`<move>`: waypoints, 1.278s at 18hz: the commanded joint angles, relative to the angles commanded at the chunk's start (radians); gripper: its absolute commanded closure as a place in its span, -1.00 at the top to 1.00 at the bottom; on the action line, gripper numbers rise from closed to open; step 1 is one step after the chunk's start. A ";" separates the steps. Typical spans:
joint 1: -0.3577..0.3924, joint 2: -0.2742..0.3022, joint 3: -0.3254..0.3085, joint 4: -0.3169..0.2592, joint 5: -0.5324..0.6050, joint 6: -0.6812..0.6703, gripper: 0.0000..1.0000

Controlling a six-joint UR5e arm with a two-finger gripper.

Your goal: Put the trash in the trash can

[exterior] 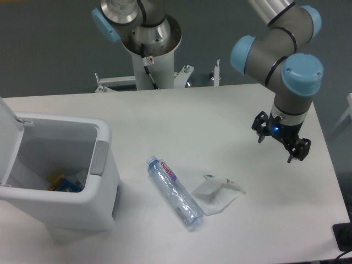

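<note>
The translucent wrapper needs to drop into the white trash can, so my gripper should grab its crumpled fold next.
A clear plastic bottle with a blue cap and a red-and-white label lies on its side in the middle of the white table. Just right of it, touching or nearly touching its lower end, lies a crumpled translucent white wrapper. The white trash can stands at the left with its lid swung up, and some coloured scraps show at its bottom. My gripper hangs open above the table at the right, well apart from both pieces of trash, with nothing between its fingers.
The arm's base column stands behind the table's far edge. The table's right edge runs close to the gripper. A dark object sits at the lower right corner.
</note>
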 joint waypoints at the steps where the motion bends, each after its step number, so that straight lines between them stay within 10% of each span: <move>1: -0.002 0.002 -0.018 0.029 -0.003 -0.029 1.00; 4: -0.015 -0.009 -0.087 0.141 -0.005 -0.056 1.00; 20: -0.187 -0.107 -0.111 0.157 -0.003 -0.190 1.00; 23: -0.195 -0.112 -0.114 0.158 -0.008 -0.218 0.30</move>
